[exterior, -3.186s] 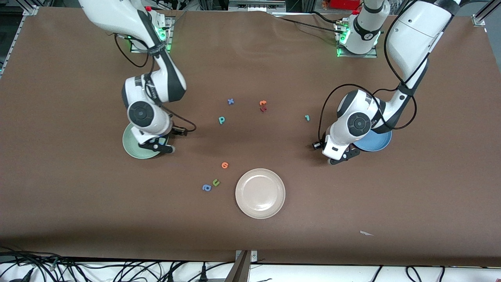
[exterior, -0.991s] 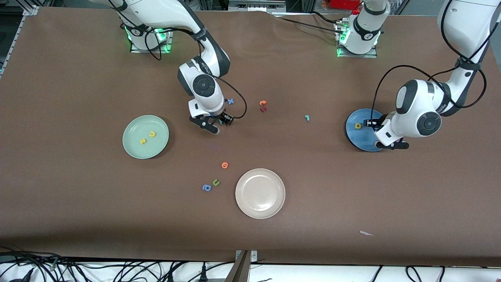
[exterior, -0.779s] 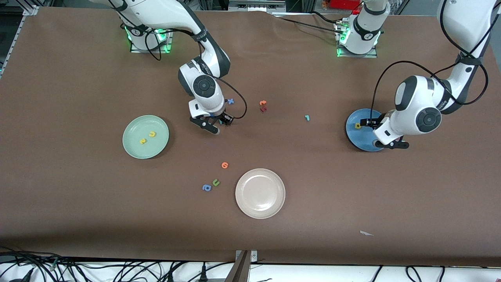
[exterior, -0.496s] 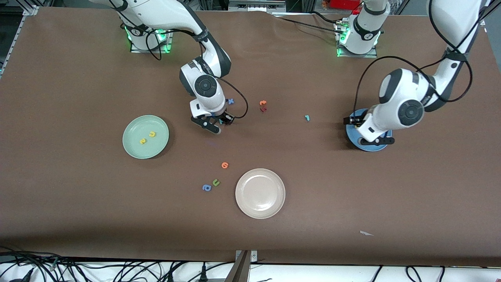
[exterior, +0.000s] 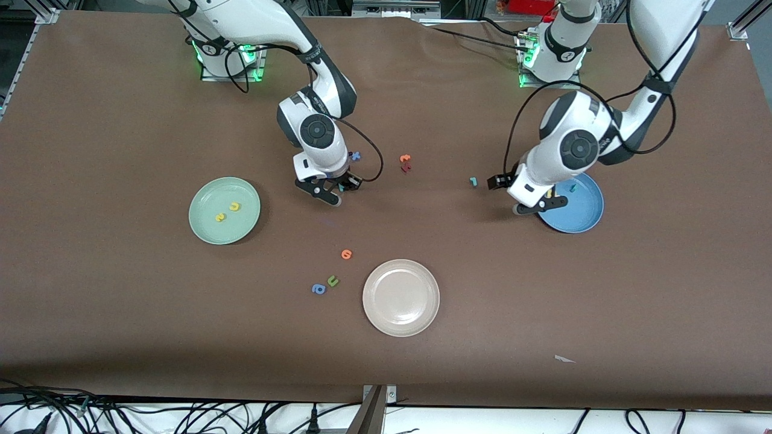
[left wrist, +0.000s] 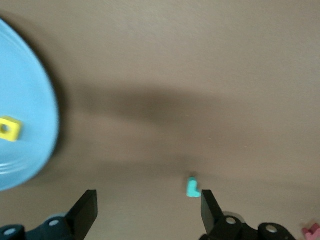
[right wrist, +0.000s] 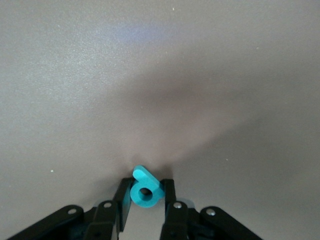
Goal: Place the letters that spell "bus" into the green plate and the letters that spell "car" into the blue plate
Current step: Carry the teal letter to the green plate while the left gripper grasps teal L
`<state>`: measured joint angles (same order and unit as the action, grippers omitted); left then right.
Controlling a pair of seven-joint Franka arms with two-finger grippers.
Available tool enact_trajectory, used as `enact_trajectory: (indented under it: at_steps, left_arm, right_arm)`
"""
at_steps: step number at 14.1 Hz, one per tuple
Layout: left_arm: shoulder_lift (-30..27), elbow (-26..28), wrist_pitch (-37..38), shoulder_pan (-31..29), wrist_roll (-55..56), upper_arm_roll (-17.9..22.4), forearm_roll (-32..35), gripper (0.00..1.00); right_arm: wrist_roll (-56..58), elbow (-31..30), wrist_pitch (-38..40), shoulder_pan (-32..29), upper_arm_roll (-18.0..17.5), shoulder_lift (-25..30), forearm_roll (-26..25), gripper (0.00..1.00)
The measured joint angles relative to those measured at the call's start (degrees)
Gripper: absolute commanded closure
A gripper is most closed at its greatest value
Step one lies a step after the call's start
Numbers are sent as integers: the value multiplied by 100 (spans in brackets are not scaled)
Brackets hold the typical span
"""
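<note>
The teal r needs to go in the blue plate to spell "car". My left gripper should next grab it by its end with the short arm point(left wrist: 194, 193).
The teal b point(right wrist: 146, 190) lies flat between the fingers of my right gripper point(right wrist: 146, 184), which is shut on it low over the table point(exterior: 336, 188). The green plate point(exterior: 199, 224) holds the yellow u point(exterior: 233, 207) and yellow s point(exterior: 220, 217). My left gripper point(exterior: 520, 194) hangs open over bare table between the teal r point(exterior: 473, 181) and the blue plate point(exterior: 588, 223). In the left wrist view the r point(left wrist: 192, 187) lies just inside one finger of that gripper point(left wrist: 147, 200). The blue plate point(left wrist: 27, 150) holds the yellow a point(left wrist: 9, 129) and the teal c point(exterior: 573, 188).
A cream-white plate point(exterior: 374, 316) sits nearest the front camera. Near it lie an orange letter point(exterior: 346, 254), an olive u point(exterior: 332, 280) and a blue a point(exterior: 318, 289). A blue x point(exterior: 356, 156) and orange point(exterior: 405, 158) and dark red point(exterior: 406, 168) letters lie mid-table.
The left arm swung off the blue plate toward the teal r, jaws opened wide. The right gripper moved across and down and closed in on the teal b.
</note>
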<state>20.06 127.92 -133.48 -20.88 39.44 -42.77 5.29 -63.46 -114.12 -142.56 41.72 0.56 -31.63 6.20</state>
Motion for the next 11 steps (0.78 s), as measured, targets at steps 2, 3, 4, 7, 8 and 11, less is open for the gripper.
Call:
enact_trajectory:
  at_steps: [2,3,4,7,8,11]
  left_arm:
    - [137,135,-435,197,394,-5,0,8]
    - [220,160,-558,290,574,-6,0,8]
    - [303,167,-624,364,746,-5,0,8]
    - [476,218,-832,452,1015,0,0,9]
    - [521,279,-998,463,1107,2,6,9]
    - [626,536,-1440,505,1371,6,265,10]
  right_arm:
    - [0,0,0,1,0,0,0,74]
    - [0,0,0,1,0,0,0,74]
    - [0,0,0,1,0,0,0,74]
    - [1,2,0,1,2,2,0,75]
    - [11,6,1,2,15,5,-1,75]
    - [337,39,220,5,209,145,-6,75]
